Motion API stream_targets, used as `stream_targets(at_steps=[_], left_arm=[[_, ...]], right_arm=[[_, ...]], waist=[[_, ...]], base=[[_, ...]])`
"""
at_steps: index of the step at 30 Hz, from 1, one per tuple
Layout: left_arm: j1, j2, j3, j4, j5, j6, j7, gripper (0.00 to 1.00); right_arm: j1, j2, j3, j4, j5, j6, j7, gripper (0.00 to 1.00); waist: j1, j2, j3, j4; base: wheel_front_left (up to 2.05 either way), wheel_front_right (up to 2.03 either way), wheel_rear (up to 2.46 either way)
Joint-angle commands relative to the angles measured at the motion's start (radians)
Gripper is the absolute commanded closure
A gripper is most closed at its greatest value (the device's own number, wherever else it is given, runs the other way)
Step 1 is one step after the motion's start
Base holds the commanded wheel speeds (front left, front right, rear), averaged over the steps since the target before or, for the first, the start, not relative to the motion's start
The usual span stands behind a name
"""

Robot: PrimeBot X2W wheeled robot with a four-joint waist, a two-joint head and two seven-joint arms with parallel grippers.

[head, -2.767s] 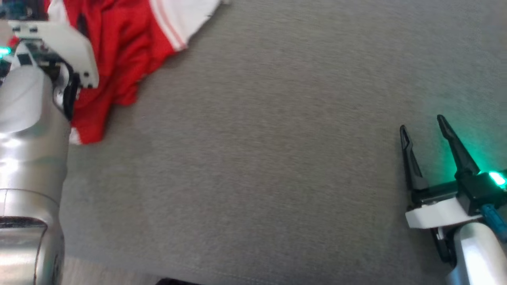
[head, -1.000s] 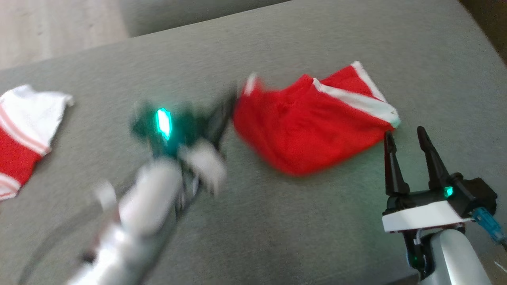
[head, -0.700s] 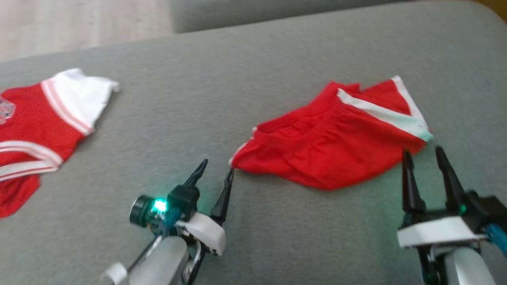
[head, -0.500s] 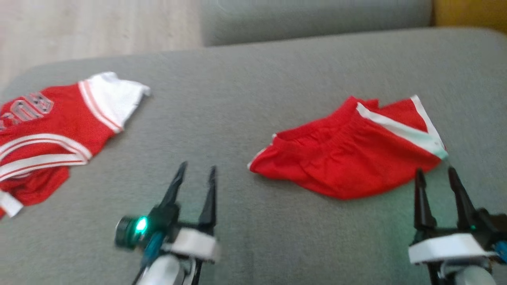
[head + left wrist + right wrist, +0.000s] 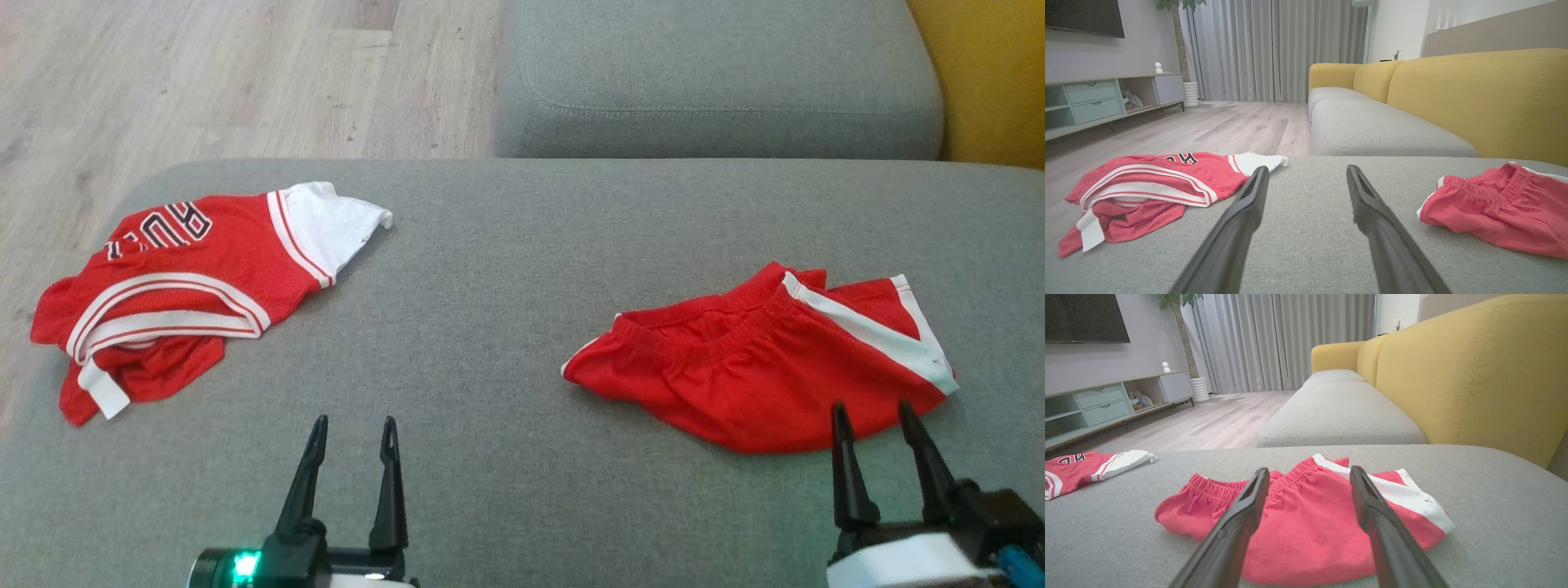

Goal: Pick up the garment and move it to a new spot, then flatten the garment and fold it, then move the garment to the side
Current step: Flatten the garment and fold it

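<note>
The waistband edge of the shorts stands up while the legs of the shorts lie loose on the cushion, so my left gripper will pinch the shorts by that edge next.
The garment, a pair of red shorts (image 5: 759,376) with white side stripes, lies crumpled on the right of the grey seat cushion (image 5: 506,269). My right gripper (image 5: 872,406) is open just short of its near edge, holding nothing. In the right wrist view the right gripper (image 5: 1309,470) points at the shorts (image 5: 1306,522) lying past its fingers. My left gripper (image 5: 354,422) is open and empty over bare cushion, well to the left of the shorts. In the left wrist view the left gripper (image 5: 1307,169) has the shorts (image 5: 1494,208) off to its right.
A red and white jersey (image 5: 188,286) lies bunched at the cushion's left edge, also seen as the jersey (image 5: 1155,179). Another grey cushion (image 5: 718,82) lies beyond, a yellow backrest (image 5: 988,73) to the right, and wooden floor (image 5: 204,73) at the far left.
My left gripper has opened, let go of the shorts' left corner and drawn back to the lower left. The shorts now rest on the cushion. The head camera has tilted up.
</note>
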Motion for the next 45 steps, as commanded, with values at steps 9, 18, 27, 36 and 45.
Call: stream_targets(at_steps=[9,18,27,36,45], left_arm=[[-0.022,-0.019,0.048,-0.043,0.041,-0.006,-0.009,0.00],[-0.017,-0.021,0.049,-0.036,0.048,-0.005,-0.009,0.00],[-0.018,-0.021,0.035,-0.028,0.042,0.001,-0.009,0.00],[-0.023,-0.021,0.031,-0.024,0.039,0.007,-0.009,0.00],[-0.059,-0.021,0.013,-0.002,0.041,-0.005,-0.010,0.00]], right_arm=[[-0.008,-0.009,0.037,-0.039,-0.007,-0.001,-0.004,0.00],[0.002,-0.009,0.051,-0.042,-0.021,-0.001,-0.004,0.00],[0.004,-0.009,0.050,-0.043,-0.019,-0.001,-0.004,0.00],[0.002,-0.009,0.053,-0.043,-0.018,-0.001,-0.004,0.00],[-0.007,-0.009,0.059,-0.046,-0.018,-0.001,-0.004,0.00]], waist=[[0.0002,-0.0001,-0.008,0.005],[0.0002,-0.0001,-0.009,-0.001],[0.0002,-0.0001,-0.003,-0.003],[0.0002,-0.0001,0.005,-0.006],[0.0002,-0.0001,0.031,-0.054]], base=[[0.00,0.00,0.00],[0.00,0.00,0.00],[0.00,0.00,0.00],[0.00,0.00,0.00],[0.00,0.00,0.00]])
